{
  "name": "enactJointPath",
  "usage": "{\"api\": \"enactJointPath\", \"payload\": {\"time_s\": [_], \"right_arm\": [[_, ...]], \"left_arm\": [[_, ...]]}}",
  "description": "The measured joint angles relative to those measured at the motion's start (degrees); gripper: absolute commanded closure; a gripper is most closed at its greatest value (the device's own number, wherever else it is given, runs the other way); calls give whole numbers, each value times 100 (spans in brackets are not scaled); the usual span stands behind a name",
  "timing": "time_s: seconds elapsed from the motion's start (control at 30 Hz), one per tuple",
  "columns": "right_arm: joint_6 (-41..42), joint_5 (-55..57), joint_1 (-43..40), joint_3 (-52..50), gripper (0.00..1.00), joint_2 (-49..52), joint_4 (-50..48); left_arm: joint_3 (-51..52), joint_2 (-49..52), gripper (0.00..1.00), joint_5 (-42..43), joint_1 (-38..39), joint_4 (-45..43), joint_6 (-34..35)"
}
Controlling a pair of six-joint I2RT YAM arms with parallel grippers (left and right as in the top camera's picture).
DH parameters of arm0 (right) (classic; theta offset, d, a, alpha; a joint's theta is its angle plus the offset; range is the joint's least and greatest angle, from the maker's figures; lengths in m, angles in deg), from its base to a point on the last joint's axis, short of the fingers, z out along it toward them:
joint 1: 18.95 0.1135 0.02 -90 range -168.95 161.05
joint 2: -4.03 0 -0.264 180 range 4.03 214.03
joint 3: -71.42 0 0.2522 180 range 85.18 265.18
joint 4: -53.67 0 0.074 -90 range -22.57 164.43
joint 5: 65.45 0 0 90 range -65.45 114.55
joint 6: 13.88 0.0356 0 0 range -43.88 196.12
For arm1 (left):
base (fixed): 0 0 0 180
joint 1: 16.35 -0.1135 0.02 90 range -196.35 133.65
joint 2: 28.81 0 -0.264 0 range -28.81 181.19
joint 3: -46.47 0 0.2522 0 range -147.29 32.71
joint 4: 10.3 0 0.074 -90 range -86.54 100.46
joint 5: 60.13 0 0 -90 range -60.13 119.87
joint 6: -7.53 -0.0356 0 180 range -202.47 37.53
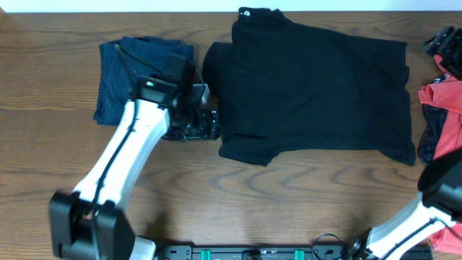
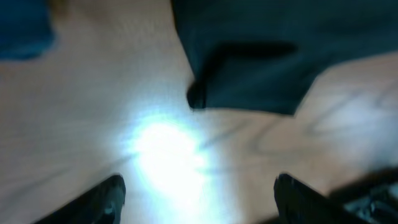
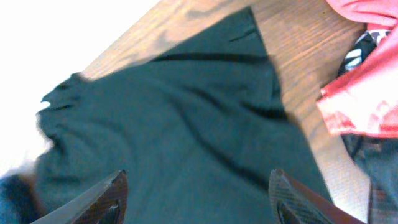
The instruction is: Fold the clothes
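I will next take hold of the long black garment's near corner (image 1: 224,152) beside the navy-blue shorts (image 1: 141,72) with my left gripper, so that I can stretch the garment and fold it.
The clothes lie on a wooden table. A long black garment (image 1: 314,90) is spread flat, its small white round logo (image 1: 247,12) at the far edge. Folded navy-blue shorts (image 1: 141,72) lie to its left, and coral-red pieces (image 1: 444,108) at the right edge. My left gripper (image 2: 199,193) is open over bare wood, just off the black garment's (image 2: 280,56) near left corner; this view is blurred. My right gripper (image 3: 199,196) is open above the black garment (image 3: 180,137), holding nothing, with a coral-red piece (image 3: 364,87) to its right.
The left arm (image 1: 123,159) reaches in from the front left. The right arm (image 1: 440,191) stands at the front right corner. A dark patterned garment (image 1: 429,141) lies under the coral-red pieces. Glare (image 2: 165,152) brightens the wood under the left gripper.
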Motion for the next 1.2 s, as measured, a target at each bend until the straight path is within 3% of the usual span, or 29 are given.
{"api": "enactJointPath", "payload": {"time_s": [0.23, 0.4, 0.47, 0.53, 0.63, 0.73, 0.9, 1.07, 1.2], "right_arm": [[-83, -72, 70, -52, 29, -232, 935], [-234, -79, 396, -378, 29, -160, 984], [-264, -87, 542, -520, 28, -160, 975], [-299, -98, 658, -660, 28, -160, 933], [-348, -92, 748, -852, 28, -160, 885], [-369, -11, 767, -1069, 28, -160, 863], [-376, 267, 763, -1495, 27, -160, 717], [-352, 643, 763, -2315, 24, -160, 376], [-264, 1043, 750, -3016, 27, -153, 173]], "left_arm": [[564, 922, 30, 144, 35, -1401, 354], [564, 1451, 36, 271, 278, -1716, 376], [564, 1604, 44, 291, 437, -1707, 354], [564, 1735, 62, 315, 608, -1659, 317], [568, 1810, 78, 306, 798, -1596, 267], [568, 1810, 85, 299, 826, -1495, 286], [568, 1808, 91, 114, 570, -1049, 284], [568, 1720, 91, -160, 13, -811, 280], [568, 1582, 91, -238, -323, -789, 278]]}}
